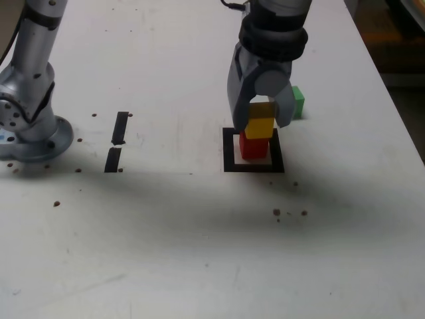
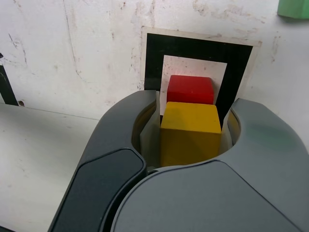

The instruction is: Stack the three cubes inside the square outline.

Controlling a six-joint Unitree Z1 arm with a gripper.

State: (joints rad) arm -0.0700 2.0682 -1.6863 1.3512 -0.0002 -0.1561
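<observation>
The yellow cube (image 1: 259,126) has its lower edge over the red cube's top in the exterior view and would stand, so it is time to let go.
A red cube (image 1: 253,147) sits inside the black tape square outline (image 1: 229,150), toward its far side. A yellow cube (image 1: 259,126) is held just above it, shifted slightly to the exterior view's right. My gripper (image 1: 261,123) hangs straight down over the stack, its grey jaws close against both sides of the yellow cube. In the wrist view the yellow cube (image 2: 189,134) fills the gap between the jaws of the gripper (image 2: 193,102), with the red cube (image 2: 190,89) and the square outline (image 2: 193,47) beyond. A green cube (image 1: 298,102) (image 2: 293,8) lies on the table behind the outline.
Two short black tape strips (image 1: 120,127) (image 1: 113,159) lie at the exterior view's left of the outline. The arm's base (image 1: 30,129) stands at the far left. The white table's right edge (image 1: 398,113) drops off. Small brown specks dot the surface.
</observation>
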